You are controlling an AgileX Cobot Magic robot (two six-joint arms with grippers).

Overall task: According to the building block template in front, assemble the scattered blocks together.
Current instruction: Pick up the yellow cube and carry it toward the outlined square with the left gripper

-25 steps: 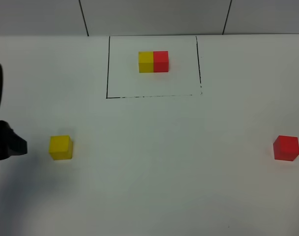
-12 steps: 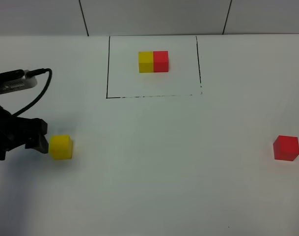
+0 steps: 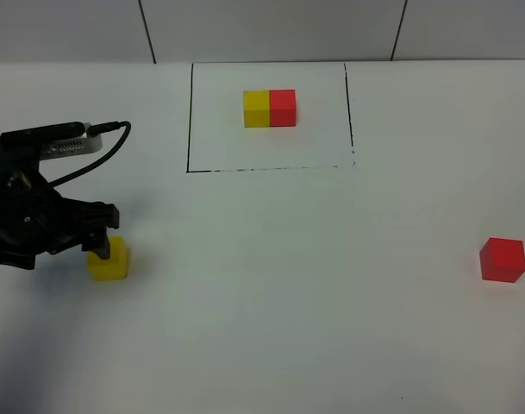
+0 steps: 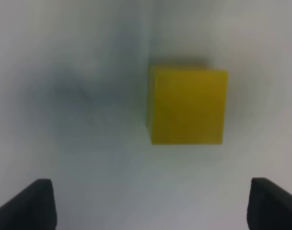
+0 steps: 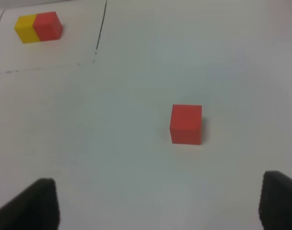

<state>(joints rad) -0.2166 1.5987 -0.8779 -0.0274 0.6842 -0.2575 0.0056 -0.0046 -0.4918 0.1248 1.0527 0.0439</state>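
I will build the yellow-red pair of the template (image 3: 269, 109), so my left gripper will grab the opposite sides of the loose yellow cube (image 3: 109, 264) next.
The loose yellow cube (image 3: 109, 264) sits on the white table at the left. My left gripper (image 3: 102, 245) hovers over its far-left top edge and is open. In the left wrist view the yellow cube (image 4: 188, 106) lies ahead of the left gripper (image 4: 155, 206), between the lines of its two spread fingertips (image 4: 38, 203). The loose red cube (image 3: 502, 260) sits at the far right. The right wrist view shows the red cube (image 5: 186, 124) ahead of my open, empty right gripper (image 5: 157, 206). The yellow-red template (image 3: 269, 109) sits in the drawn black rectangle (image 3: 189, 121); it also shows in the right wrist view (image 5: 38, 27).
The left arm's cable (image 3: 90, 164) loops above the gripper. The table's back edge meets a grey wall (image 3: 271, 30). My right arm is outside the exterior high view.
My left arm has moved in from the left edge to the right, and its gripper now stands over the yellow cube. Neither cube has moved.
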